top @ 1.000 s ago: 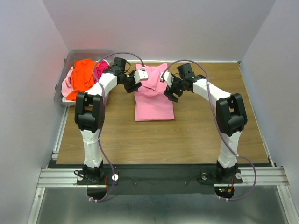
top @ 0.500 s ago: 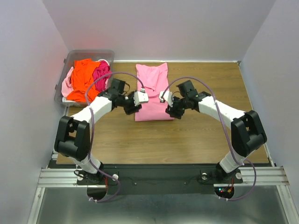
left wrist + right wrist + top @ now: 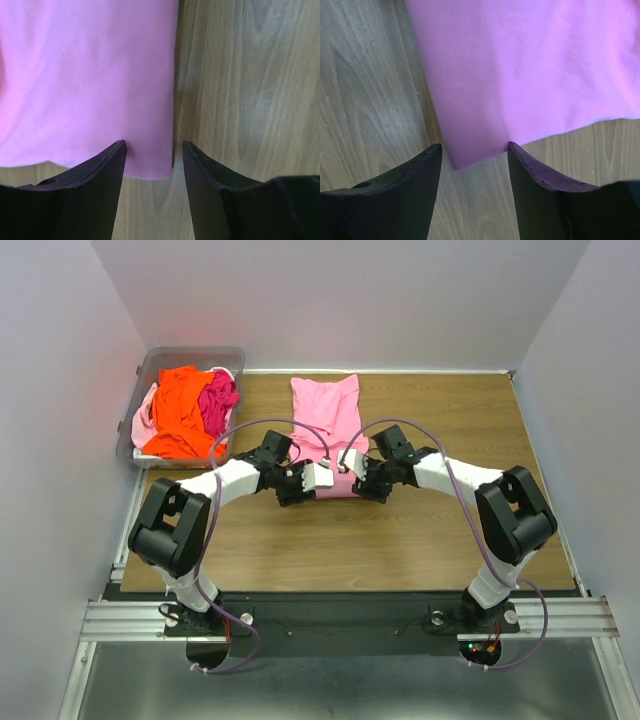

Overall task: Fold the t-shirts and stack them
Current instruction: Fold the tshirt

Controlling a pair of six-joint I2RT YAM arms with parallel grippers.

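Note:
I next need my left gripper on the light pink t-shirt's hem corner opposite my right gripper's corner, to fold the hem toward the collar.
A light pink t-shirt [image 3: 325,415] lies flat and lengthwise on the wooden table, collar end far, hem near. My left gripper [image 3: 303,484] is low at the hem's left corner and my right gripper [image 3: 360,480] at its right corner. In the left wrist view the pink t-shirt [image 3: 85,75] ends in a corner between the open fingers of the left gripper [image 3: 154,145]. In the right wrist view the pink t-shirt [image 3: 535,65] likewise reaches between the open fingers of the right gripper [image 3: 474,146]. Neither holds cloth.
A clear plastic bin [image 3: 190,352] stands at the table's far left corner, holding a heap with an orange shirt [image 3: 175,415], a hot pink shirt [image 3: 217,395] and a pale pink shirt [image 3: 145,422]. Bare wood [image 3: 450,420] lies right of the shirt.
Both grippers came from the shirt's middle toward me to its near hem. The shirt now lies stretched out flat.

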